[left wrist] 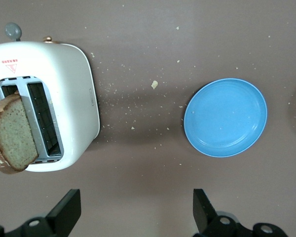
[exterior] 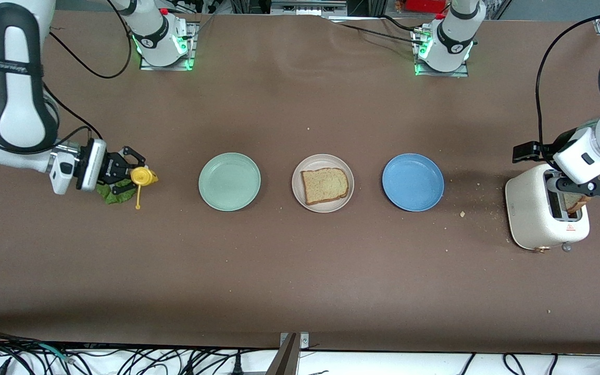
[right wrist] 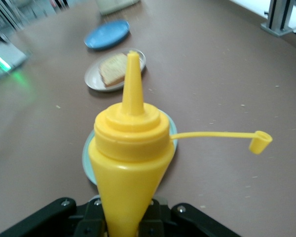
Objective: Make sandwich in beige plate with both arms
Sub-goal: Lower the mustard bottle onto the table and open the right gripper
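Note:
My right gripper holds the yellow squeeze bottle tilted above the tabletop in the front view, so it should keep holding the bottle and lower it about 11 cm first, then open to let go.
The beige plate [exterior: 326,160] lies mid-table between two other plates, with one slice of toast [exterior: 324,185] on it. A second toast slice [left wrist: 12,133] sticks out of a slot of the white toaster [exterior: 546,213] at the left arm's end. My left gripper [exterior: 586,190] hangs open over the toaster, its fingers [left wrist: 64,217] wide apart and empty. At the right arm's end, my right gripper [exterior: 132,174] is shut on a yellow squeeze bottle [right wrist: 130,158], held nozzle up just over a green lettuce leaf [exterior: 115,192]. The bottle's nozzle points up.
A mint-green plate [exterior: 229,181] sits toward the right arm's end of the beige one, and a blue plate [exterior: 413,182] toward the left arm's end. The bottle's tethered cap [right wrist: 259,142] hangs loose. Crumbs dot the table between the blue plate [left wrist: 225,117] and the toaster [left wrist: 64,98].

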You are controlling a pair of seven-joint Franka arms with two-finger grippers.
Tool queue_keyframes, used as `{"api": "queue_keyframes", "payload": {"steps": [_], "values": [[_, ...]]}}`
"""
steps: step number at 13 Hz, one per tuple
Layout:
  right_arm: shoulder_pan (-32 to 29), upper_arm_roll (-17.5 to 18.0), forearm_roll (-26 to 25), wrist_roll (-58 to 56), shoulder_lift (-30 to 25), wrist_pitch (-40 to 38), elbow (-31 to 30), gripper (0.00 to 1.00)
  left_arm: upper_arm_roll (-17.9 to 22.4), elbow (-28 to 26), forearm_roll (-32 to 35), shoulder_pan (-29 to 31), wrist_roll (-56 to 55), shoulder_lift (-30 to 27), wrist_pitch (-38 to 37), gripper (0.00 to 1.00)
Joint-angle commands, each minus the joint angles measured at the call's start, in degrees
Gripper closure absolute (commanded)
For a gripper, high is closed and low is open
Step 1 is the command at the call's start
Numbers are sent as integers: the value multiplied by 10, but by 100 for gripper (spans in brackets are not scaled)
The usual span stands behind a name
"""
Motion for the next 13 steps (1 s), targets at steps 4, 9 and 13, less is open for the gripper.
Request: {"api": "queue_keyframes", "payload": {"steps": [4, 9, 13], "values": [[-73, 2, 58, -182, 40, -109, -46, 100, -16, 4, -13, -1, 1, -17, -21, 0], [-82, 2, 148, -277, 127, -199, -44, 100, -16, 5, -13, 5, 2, -41, -64, 0], [-102, 4, 167, -325, 171, -234, -30, 100, -16, 5, -13, 6, 3, -42, -66, 0]]}}
